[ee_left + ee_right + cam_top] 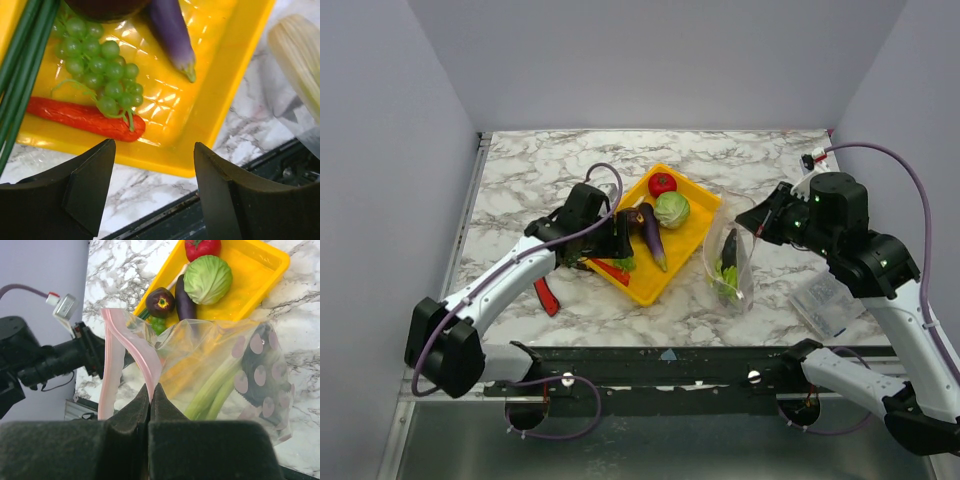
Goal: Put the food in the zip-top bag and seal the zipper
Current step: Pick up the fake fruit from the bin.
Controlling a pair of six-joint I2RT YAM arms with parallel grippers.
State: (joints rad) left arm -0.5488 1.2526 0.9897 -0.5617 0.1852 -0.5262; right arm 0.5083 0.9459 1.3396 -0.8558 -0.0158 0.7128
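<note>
Next, my left gripper grabs the green grapes (100, 70) by one end of the bunch, leaving the rest free to enter the zip-top bag.
The food lies in a yellow tray (692, 240): tomato (662, 183), cabbage (671, 209), eggplant (652, 236), green grapes (100, 70), red chili (85, 117), green onions (20, 65). My left gripper (154, 146) hovers open and empty over the tray's near edge, just short of the chili. The zip-top bag (200, 345) stands right of the tray, mouth open, with a leek (215, 387) and a dark cucumber (260, 370) inside. My right gripper (152, 387) is shut on the pink zipper (137, 347) at the bag's mouth, holding it up.
A red-handled tool (546, 295) lies on the marble left of the tray, under my left arm. A small clear packet (828, 300) sits at the right near my right arm. The table's dark front rail (165, 220) runs close below the tray.
</note>
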